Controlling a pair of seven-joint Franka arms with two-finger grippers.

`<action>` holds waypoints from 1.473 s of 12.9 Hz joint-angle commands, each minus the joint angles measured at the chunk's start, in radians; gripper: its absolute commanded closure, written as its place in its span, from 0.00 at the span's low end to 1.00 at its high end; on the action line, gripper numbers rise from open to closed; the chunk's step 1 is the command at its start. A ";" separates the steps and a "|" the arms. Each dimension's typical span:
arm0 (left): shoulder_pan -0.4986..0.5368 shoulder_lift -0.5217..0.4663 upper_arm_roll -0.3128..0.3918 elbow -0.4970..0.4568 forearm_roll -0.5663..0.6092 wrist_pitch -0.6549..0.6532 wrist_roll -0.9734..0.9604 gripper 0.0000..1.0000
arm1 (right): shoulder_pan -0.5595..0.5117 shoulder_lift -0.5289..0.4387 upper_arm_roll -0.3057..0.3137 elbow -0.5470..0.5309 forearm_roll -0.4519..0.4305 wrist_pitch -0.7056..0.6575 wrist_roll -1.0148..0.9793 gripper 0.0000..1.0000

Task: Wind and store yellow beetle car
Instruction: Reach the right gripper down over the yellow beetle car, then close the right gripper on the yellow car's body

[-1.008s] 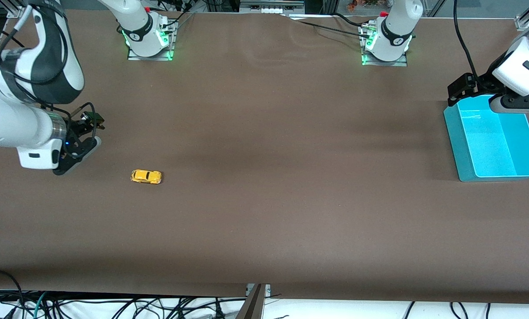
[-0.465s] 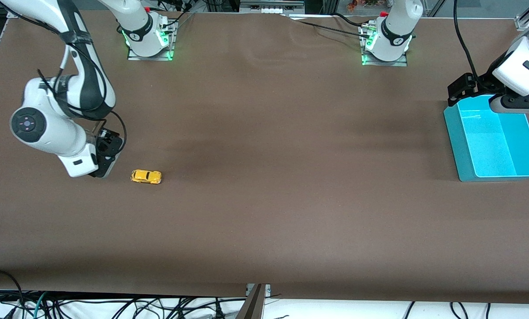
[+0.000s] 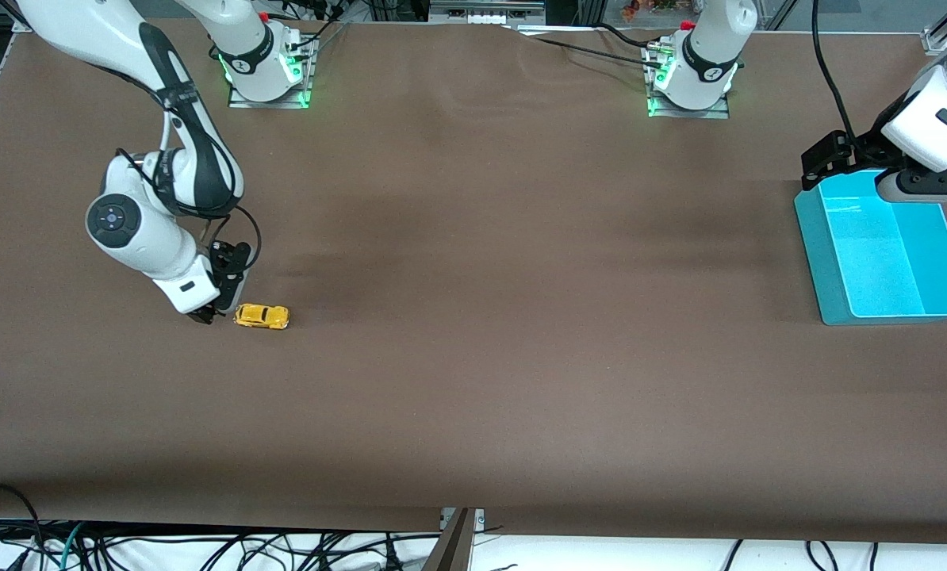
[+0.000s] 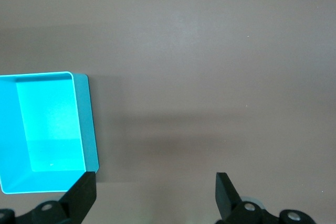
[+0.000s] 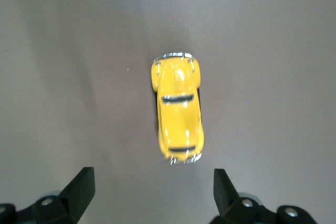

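Note:
My right gripper should lower about 4 cm toward the yellow beetle car (image 3: 262, 316) before closing on it, since its fingers stop short of the car.
The yellow beetle car (image 3: 262, 316) stands on its wheels on the brown table toward the right arm's end. It also shows in the right wrist view (image 5: 177, 108), just ahead of the finger gap. My right gripper (image 3: 210, 316) is open and empty, low over the table right beside the car's end. My left gripper (image 3: 830, 155) is open and empty, over the cyan bin's (image 3: 886, 247) farther corner. The bin also shows in the left wrist view (image 4: 47, 129), empty.
The brown table (image 3: 489, 317) stretches between car and bin. Cables hang below the table's near edge (image 3: 204, 547). The two arm bases (image 3: 267, 67) stand along the farther edge.
My right arm has swung in from the table's end and lowered its gripper right beside the car. The car, the bin and the left arm have not moved.

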 commanded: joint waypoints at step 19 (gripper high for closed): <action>-0.005 0.010 -0.001 0.024 0.018 -0.006 0.004 0.00 | -0.007 0.097 0.041 0.005 -0.013 0.164 -0.166 0.81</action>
